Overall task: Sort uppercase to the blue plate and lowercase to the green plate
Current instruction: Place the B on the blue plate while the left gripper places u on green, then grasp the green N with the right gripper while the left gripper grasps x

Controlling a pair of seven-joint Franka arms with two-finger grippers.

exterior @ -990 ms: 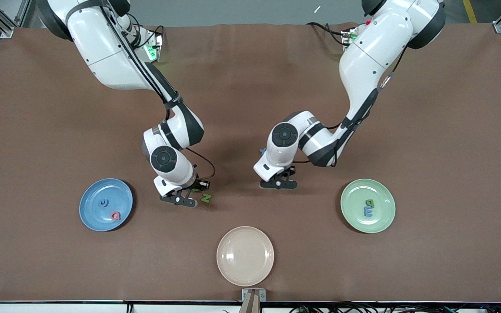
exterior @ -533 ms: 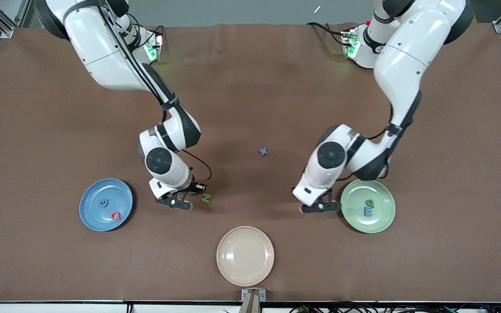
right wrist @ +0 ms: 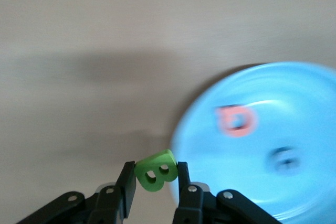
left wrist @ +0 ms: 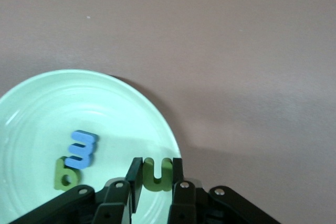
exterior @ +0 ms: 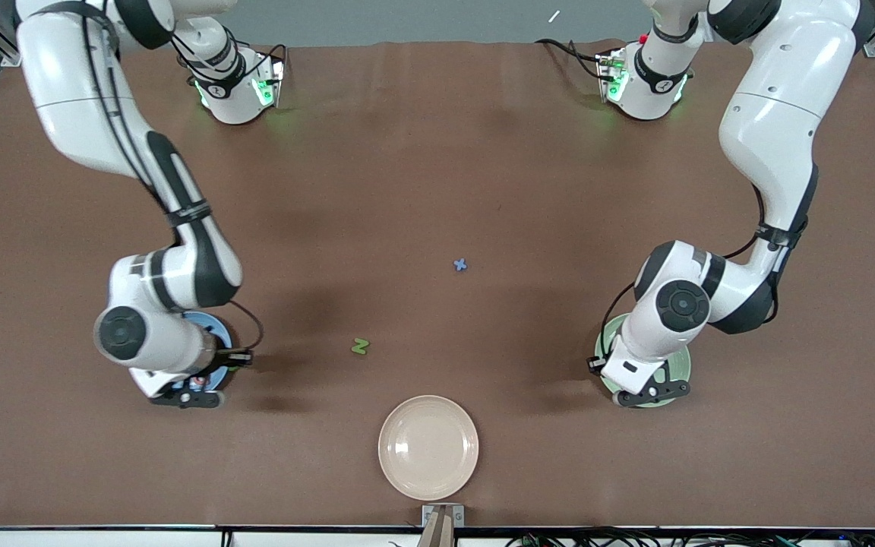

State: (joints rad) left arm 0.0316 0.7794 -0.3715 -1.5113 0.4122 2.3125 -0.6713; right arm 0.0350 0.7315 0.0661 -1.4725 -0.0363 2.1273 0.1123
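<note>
The green B (right wrist: 157,173) is mostly beyond the blue plate's rim (right wrist: 175,149), so my right gripper needs to keep holding the green B until it is inside that rim. It should move about 7 cm across, over the plate, and about 3 cm down first, then let go.
My right gripper (right wrist: 155,176) is shut on the green B (right wrist: 156,170) and holds it over the rim of the blue plate (right wrist: 294,145). The pink-red Q (right wrist: 236,120) and blue C (right wrist: 283,160) lie in that plate. My left gripper (left wrist: 156,178) is shut on the green n (left wrist: 156,171) over the rim of the green plate (left wrist: 52,103), where the blue m (left wrist: 81,149) and the green stemmed letter (left wrist: 64,174) lie. The green N (exterior: 360,346) and blue x (exterior: 459,264) lie on the table between the plates.
A cream-beige plate (exterior: 428,447) sits near the front edge, nearer the camera than the N. The arms hide most of the blue plate (exterior: 219,339) and green plate (exterior: 679,370) in the front view.
The right arm swung from beside the N to over the blue plate, carrying the B. The left arm swung from mid-table to over the green plate, carrying the n.
</note>
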